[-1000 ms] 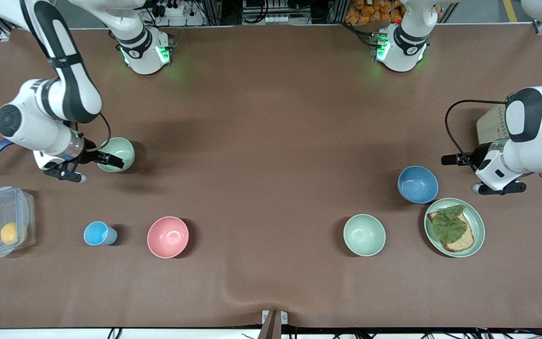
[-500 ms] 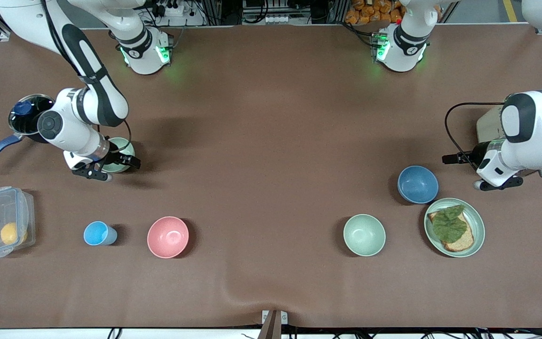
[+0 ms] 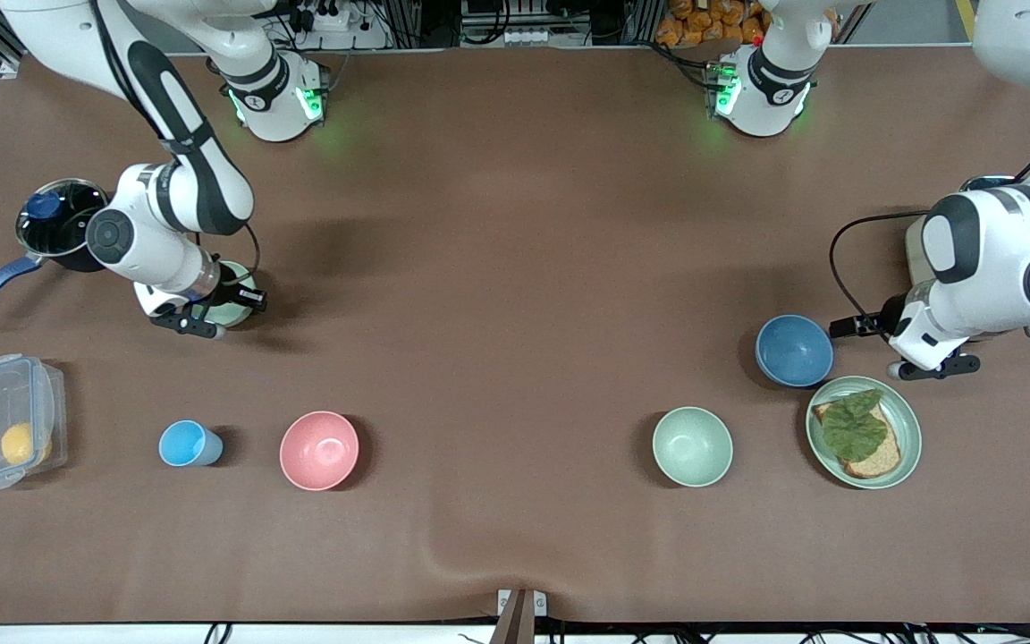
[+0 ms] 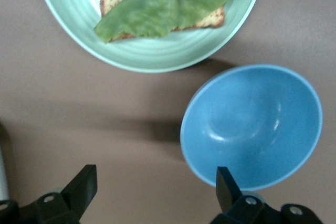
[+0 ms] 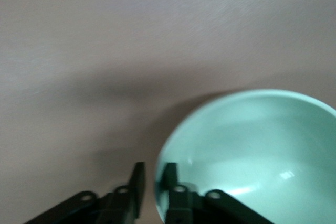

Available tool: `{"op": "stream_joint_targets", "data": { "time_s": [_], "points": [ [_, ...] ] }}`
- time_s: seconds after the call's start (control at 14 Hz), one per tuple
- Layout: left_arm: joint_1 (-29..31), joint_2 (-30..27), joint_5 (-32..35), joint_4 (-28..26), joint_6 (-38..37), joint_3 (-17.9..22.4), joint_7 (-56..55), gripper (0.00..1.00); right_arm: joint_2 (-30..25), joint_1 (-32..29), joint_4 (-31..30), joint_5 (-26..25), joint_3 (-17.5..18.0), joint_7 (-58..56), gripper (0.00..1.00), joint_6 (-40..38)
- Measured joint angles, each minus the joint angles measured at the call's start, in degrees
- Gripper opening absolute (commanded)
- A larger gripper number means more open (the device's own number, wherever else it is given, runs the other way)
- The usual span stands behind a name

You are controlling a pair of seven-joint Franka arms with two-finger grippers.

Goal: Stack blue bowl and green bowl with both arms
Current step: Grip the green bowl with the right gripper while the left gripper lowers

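The left gripper will take the blue bowl by its rim (image 3: 830, 343) next, to stack it with the green bowl (image 3: 233, 315).
The green bowl (image 3: 233, 315) stands upright near the right arm's end of the table. My right gripper (image 3: 242, 301) is at its rim: in the right wrist view the gripper (image 5: 152, 179) has one finger inside the bowl (image 5: 252, 150) and one outside, closed narrowly on the rim. The blue bowl (image 3: 794, 349) stands upright beside the green plate. My left gripper (image 3: 850, 325) hangs low beside it, open and empty. In the left wrist view the gripper (image 4: 156, 178) has one fingertip (image 4: 224, 178) at the edge of the blue bowl (image 4: 252, 124).
A second pale green bowl (image 3: 692, 445) stands nearer the camera, beside the green plate (image 3: 910, 420) with bread and lettuce. A pink bowl (image 3: 318, 450), a light-blue cup (image 3: 189, 444) and a clear box (image 3: 5, 420) lie nearer the camera at the right arm's end. A pot (image 3: 59, 228) stands beside the right arm.
My right arm swung in and brought its gripper over the green bowl's rim. My left arm moved closer to the blue bowl. Neither bowl has moved.
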Motion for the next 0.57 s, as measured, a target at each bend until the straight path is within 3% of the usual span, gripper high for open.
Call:
{"op": "stream_joint_targets", "data": {
  "time_s": [0.36,0.57],
  "points": [
    [-4.77,5.11,-0.02,2.54,3.67,-0.33,-8.14,1.0,-4.28,4.5,5.0,0.17,0.25,8.78,0.0,-11.66],
    [-4.73,6.53,-0.02,2.99,4.29,-0.18,-8.33,1.0,-5.04,11.62,8.05,0.32,0.45,22.01,0.0,-13.92]
  ]
}}
